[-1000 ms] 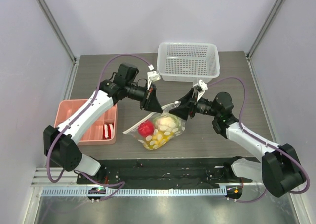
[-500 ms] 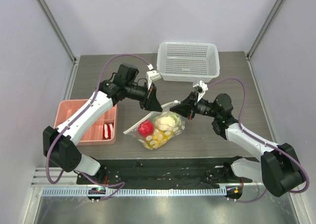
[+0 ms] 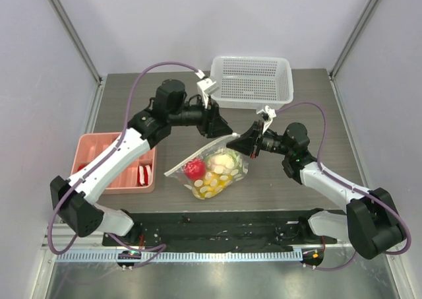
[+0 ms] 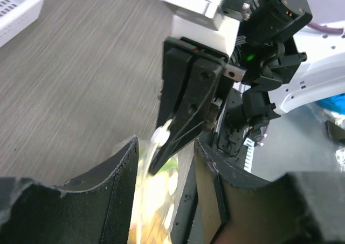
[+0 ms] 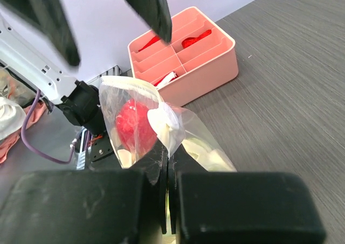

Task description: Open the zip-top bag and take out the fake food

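Note:
Next, to open the zip-top bag [image 3: 212,170], my left gripper grabs its white slider [image 3: 234,136], beside my right gripper's hold, and slides the slider along.
The zip-top bag [image 3: 212,170] lies at the table's middle, its upper right edge lifted. Inside show a red round fruit [image 3: 194,169], white cauliflower [image 3: 223,162] and yellow pieces [image 3: 211,184]. My right gripper [image 3: 237,143] is shut on the bag's top edge by its white slider [image 5: 164,123]; the red fruit [image 5: 135,123] shows through the plastic in the right wrist view. My left gripper [image 3: 224,128] is open, just above and left of that edge. In the left wrist view its fingers [image 4: 116,190] straddle the bag's edge [image 4: 153,198], facing the right gripper [image 4: 186,109].
A white perforated basket [image 3: 250,101] stands at the back, right behind both grippers. A pink divided tray [image 3: 86,140] with red pieces sits at the left and also shows in the right wrist view [image 5: 186,55]. A black strip runs along the near edge.
My left gripper has swung right and back, from the middle of the bag's top edge to just beside the right gripper. The right gripper has closed, barely moved.

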